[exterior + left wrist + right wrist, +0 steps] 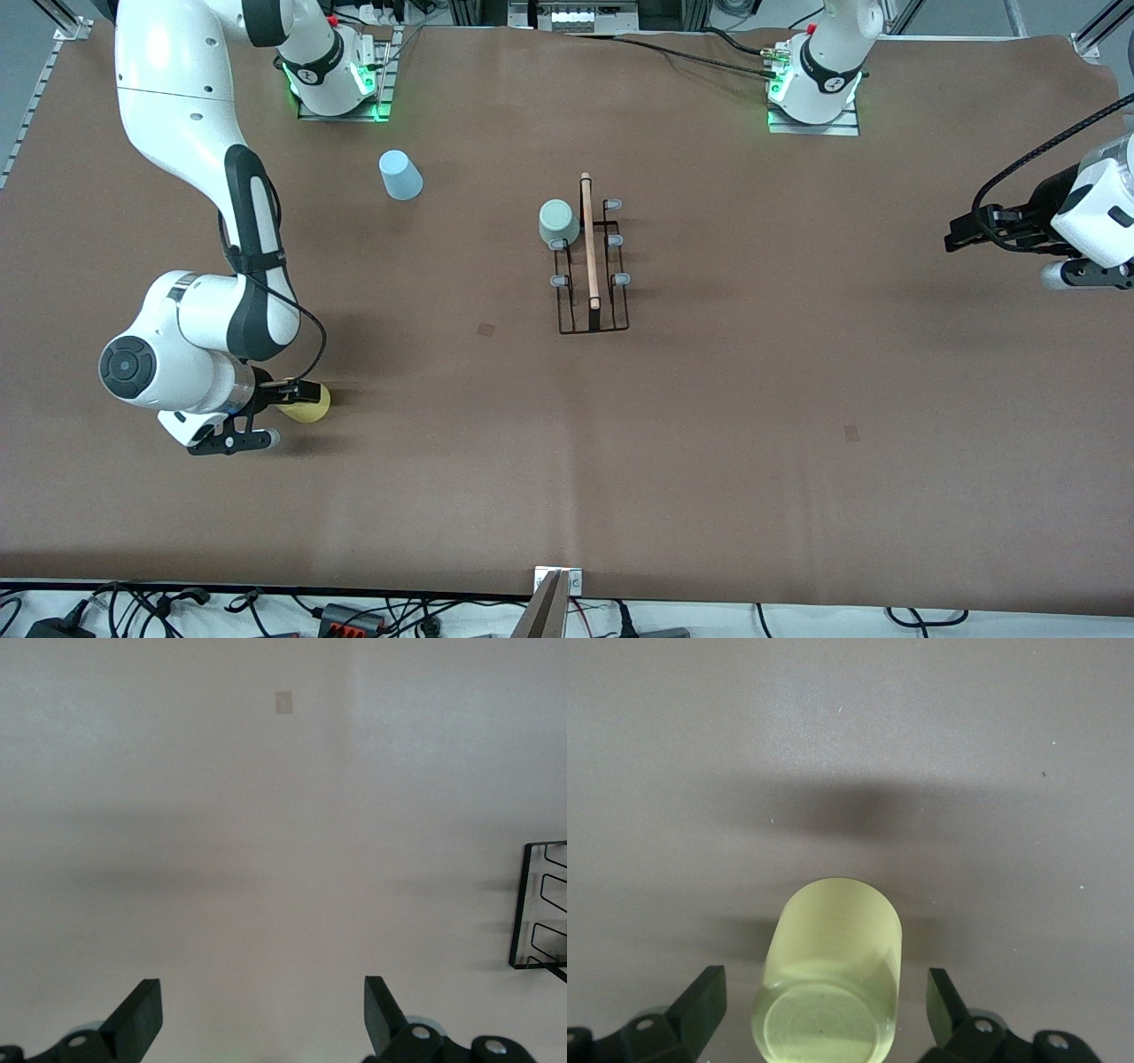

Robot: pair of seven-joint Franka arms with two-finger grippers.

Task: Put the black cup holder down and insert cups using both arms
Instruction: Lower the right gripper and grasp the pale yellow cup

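Note:
The yellow cup needs to go into the black cup holder (592, 266), so my right gripper should next grab the cup by its round side (308, 406).
The black cup holder (592, 266) stands mid-table, with its wooden rod handle along its length. A pale green cup (559, 221) sits upside down on one of its pegs at the end nearest the robot bases. A light blue cup (400, 175) stands upside down on the table toward the right arm's base. My right gripper (285, 412) is low at the right arm's end of the table. It is open around the yellow cup (828, 966), with a gap on each side; the cup's closed base faces the wrist camera. My left gripper (961, 232) is open and empty, waiting over the left arm's end.
The brown table cover (797, 399) spreads wide between the holder and both grippers. A corner of the holder's wire base (539, 904) shows in the left wrist view. A metal bracket (556, 585) sits at the table edge nearest the front camera.

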